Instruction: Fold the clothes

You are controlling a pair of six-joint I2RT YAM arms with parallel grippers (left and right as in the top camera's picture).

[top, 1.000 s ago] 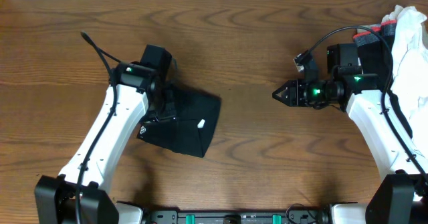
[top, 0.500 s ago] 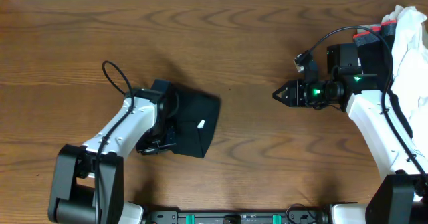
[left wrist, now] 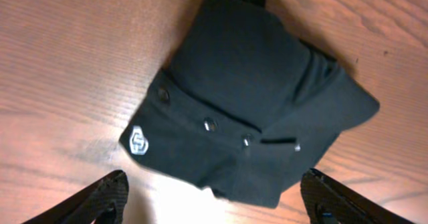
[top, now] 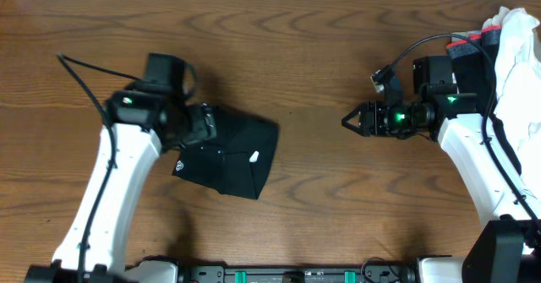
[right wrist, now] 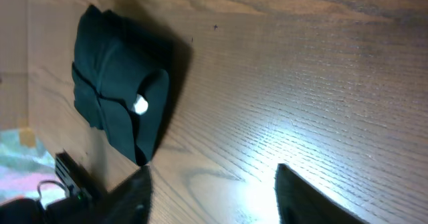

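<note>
The folded clothes can move aside still folded once my left gripper holds them. My left gripper needs to grab them by the edge of the clothes it hovers at, layers together.
The clothes are a black polo shirt folded into a small packet left of the table's middle, with a white logo mark and a white neck label showing. My left gripper hovers at the packet's upper left edge. In the left wrist view the folded clothes lie ahead of the left gripper, whose jaws stand wide open and empty. My right gripper is open over bare wood well to the right. In the right wrist view the clothes lie far beyond the right gripper.
A pile sits at the table's right edge behind my right arm: a white cloth and a dark garment with a red band. Bare wooden table lies between the two grippers.
My left gripper has opened wide and pulled up and back to the shirt's upper left edge. The right gripper's jaws have spread a little. The folded shirt has stayed put.
</note>
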